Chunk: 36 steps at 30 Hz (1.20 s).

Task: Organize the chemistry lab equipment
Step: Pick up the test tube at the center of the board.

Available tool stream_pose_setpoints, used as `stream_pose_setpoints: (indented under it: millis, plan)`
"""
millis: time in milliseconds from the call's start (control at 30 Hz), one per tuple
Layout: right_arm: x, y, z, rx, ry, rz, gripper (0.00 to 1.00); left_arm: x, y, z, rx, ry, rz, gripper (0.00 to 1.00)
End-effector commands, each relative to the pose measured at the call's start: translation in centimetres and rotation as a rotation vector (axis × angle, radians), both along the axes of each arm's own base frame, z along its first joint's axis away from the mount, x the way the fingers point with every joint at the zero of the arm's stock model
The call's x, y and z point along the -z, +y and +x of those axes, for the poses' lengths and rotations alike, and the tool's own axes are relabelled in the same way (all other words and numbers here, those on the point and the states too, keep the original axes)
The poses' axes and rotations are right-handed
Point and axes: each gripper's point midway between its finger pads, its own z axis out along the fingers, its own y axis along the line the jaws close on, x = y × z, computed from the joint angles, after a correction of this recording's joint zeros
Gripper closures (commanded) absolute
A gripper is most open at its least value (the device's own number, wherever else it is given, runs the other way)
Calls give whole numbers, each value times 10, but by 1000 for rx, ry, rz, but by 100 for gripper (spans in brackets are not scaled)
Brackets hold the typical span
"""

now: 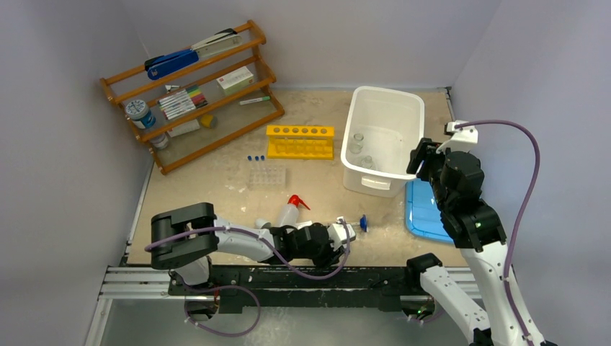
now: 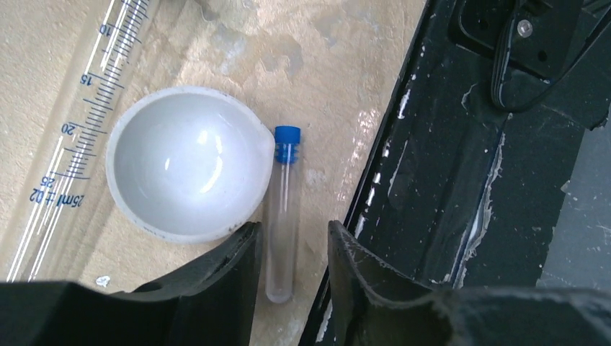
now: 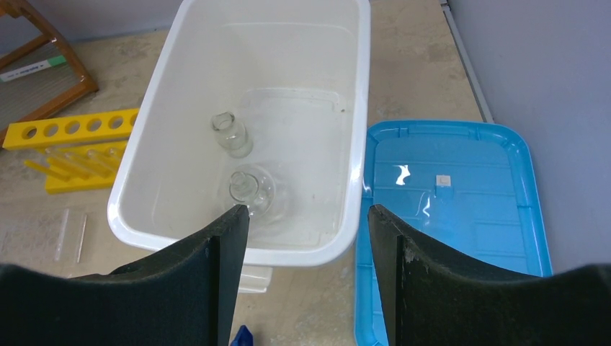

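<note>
My left gripper's fingers are open on both sides of the blue-capped tube (image 2: 282, 229), so the tube would stay flat on the tabletop if I lifted my gripper now.
A blue-capped clear tube (image 2: 282, 216) lies flat on the table between the fingers of my left gripper (image 2: 292, 227). The jaws stand open astride it, with a gap on the right side. A white dish (image 2: 184, 162) rests just left of the tube, and beyond it lies a graduated cylinder (image 2: 72, 137). In the top view the left gripper (image 1: 346, 231) is low at the near edge, beside the white squeeze bottle (image 1: 288, 213) with its red nozzle. My right gripper (image 3: 310, 209) hangs open and empty over the near right corner of the white bin (image 3: 357, 144), which holds two glass flasks (image 3: 251, 189).
The yellow rack (image 1: 300, 141) and the clear tube tray (image 1: 266, 175) sit mid-table, with small blue-capped tubes (image 1: 253, 157) standing in the tray. A blue lid (image 1: 425, 213) lies right of the bin. The wooden shelf (image 1: 194, 94) stands at the back left. The black base rail (image 2: 461, 180) runs close by the tube.
</note>
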Motion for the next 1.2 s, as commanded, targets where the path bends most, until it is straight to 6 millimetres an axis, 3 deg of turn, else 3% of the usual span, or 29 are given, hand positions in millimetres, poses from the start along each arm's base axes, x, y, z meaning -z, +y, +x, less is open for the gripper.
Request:
stream_pose_setpoints:
  millis: [0, 233, 367, 533, 833, 967, 1067, 1167]
  plan:
    - [-7, -3, -1, 15, -21, 7, 36, 14, 5, -5, 2, 19, 55, 64]
    - [-6, -3, 1, 15, -18, 3, 36, 20, 20, 1, -30, -23, 117, 82]
    - [-7, -3, 1, 15, -19, 0, 36, 21, 19, 1, -29, -25, 121, 84]
    - [-9, -3, 1, 17, -23, -3, 36, 15, 18, 4, -45, -52, 118, 100]
    - [-11, -3, 4, 15, -31, -7, 36, -4, 21, 9, -73, -84, 91, 98]
    - [-11, -3, 4, 16, -30, -8, 36, 2, 23, 11, -80, -92, 116, 96]
    - [-10, -3, 3, 17, -26, -9, 36, 8, 26, 11, -87, -110, 147, 85]
    - [-10, -4, 2, 17, -25, -10, 36, 15, 29, 12, -97, -138, 191, 81]
